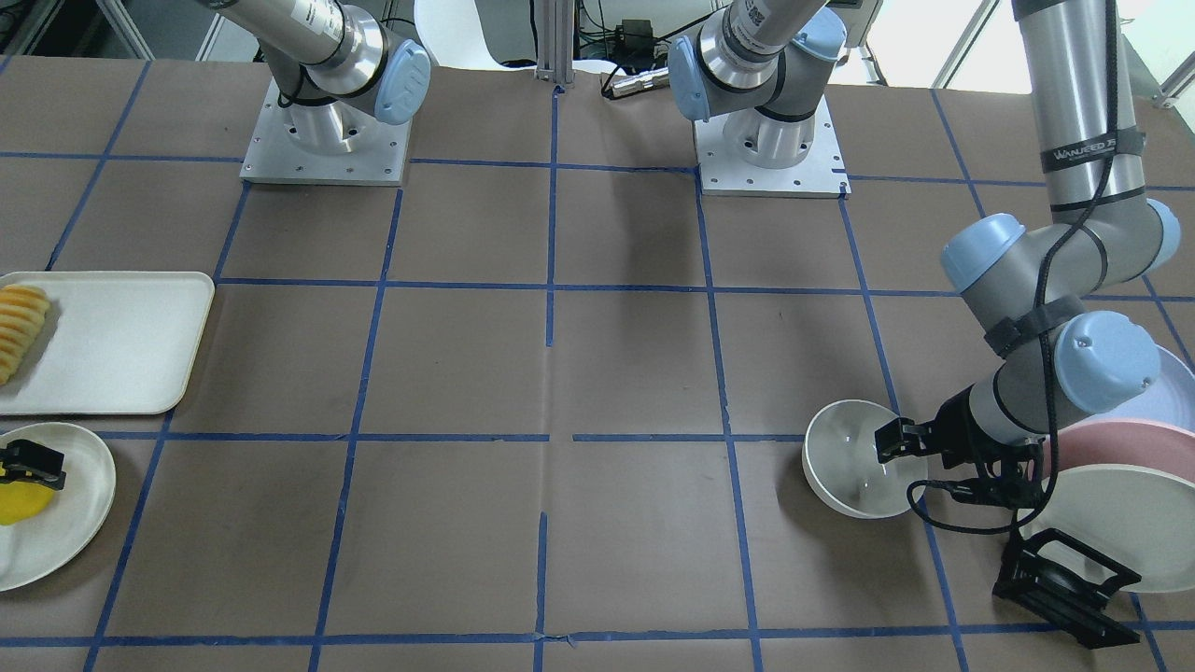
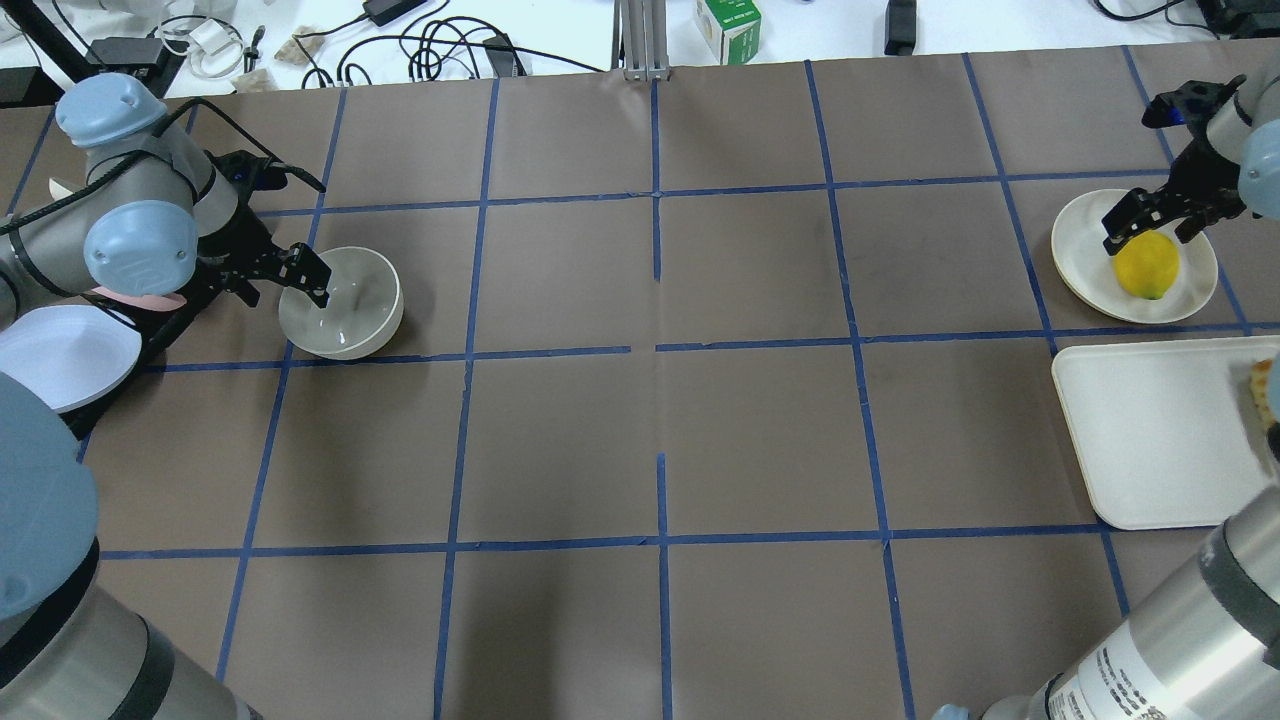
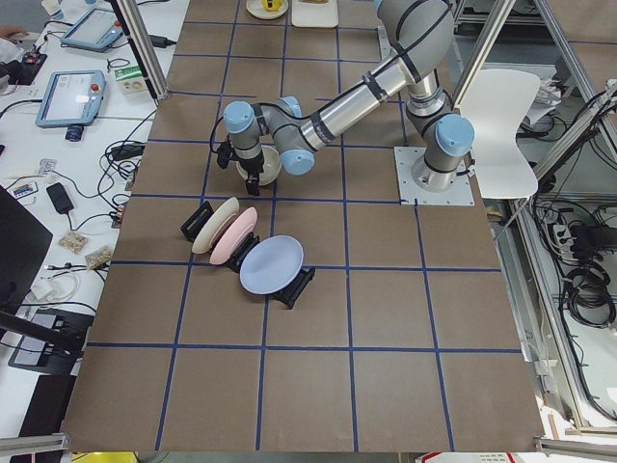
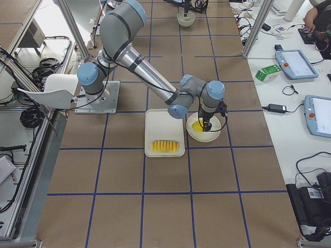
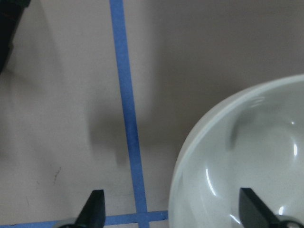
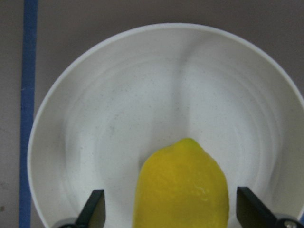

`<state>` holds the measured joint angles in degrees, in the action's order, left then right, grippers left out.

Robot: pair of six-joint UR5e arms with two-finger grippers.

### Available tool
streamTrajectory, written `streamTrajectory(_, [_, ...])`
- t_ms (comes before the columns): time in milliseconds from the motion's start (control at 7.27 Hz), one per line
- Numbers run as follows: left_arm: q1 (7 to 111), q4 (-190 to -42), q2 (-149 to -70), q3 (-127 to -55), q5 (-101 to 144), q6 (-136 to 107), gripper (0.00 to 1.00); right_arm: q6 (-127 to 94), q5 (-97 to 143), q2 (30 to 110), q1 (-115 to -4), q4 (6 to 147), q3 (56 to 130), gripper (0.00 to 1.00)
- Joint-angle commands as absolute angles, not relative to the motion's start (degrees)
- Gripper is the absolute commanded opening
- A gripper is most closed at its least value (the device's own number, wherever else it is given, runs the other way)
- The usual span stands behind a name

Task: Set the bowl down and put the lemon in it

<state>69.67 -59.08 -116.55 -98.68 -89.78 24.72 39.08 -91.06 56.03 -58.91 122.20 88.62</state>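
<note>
I will grab the bowl by its thin rim next with my left gripper, since the bowl's round body is too wide for the fingers.
The white bowl stands upright on the brown table at my left; it also shows in the front view and the left wrist view. My left gripper is open, its jaws astride the bowl's rim, one finger inside and one outside. The yellow lemon lies on a shallow white plate at the far right. My right gripper is open just above the lemon, one finger to each side of it.
A white tray lies next to the plate, with a single ridged yellow-orange bread roll on it. A black rack with pale blue, pink and cream plates stands just behind my left arm.
</note>
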Motion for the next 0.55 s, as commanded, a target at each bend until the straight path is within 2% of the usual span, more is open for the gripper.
streamTrajectory(0, [69.8,-59.1,-116.9,-99.2,-89.4,24.8,0.42,39.4,-90.9,55.6,-58.1,122.3,88.7,0.77])
streamTrajectory(138, [69.8,-59.1,-117.2,-99.2,-87.8,24.8,0.22,39.3,-90.9,55.5,-58.1,122.3,88.7,0.49])
streamTrajectory(275, [69.8,-59.1,-117.3,-99.1,-87.7,24.9,0.04,39.3,-91.0,55.6,-58.1,122.1,88.6,0.35])
streamTrajectory(412, [69.7,-59.0,-117.0,-98.5,-87.6,24.9,0.0,39.4,-91.0,55.8,-58.1,122.0,88.3,0.3])
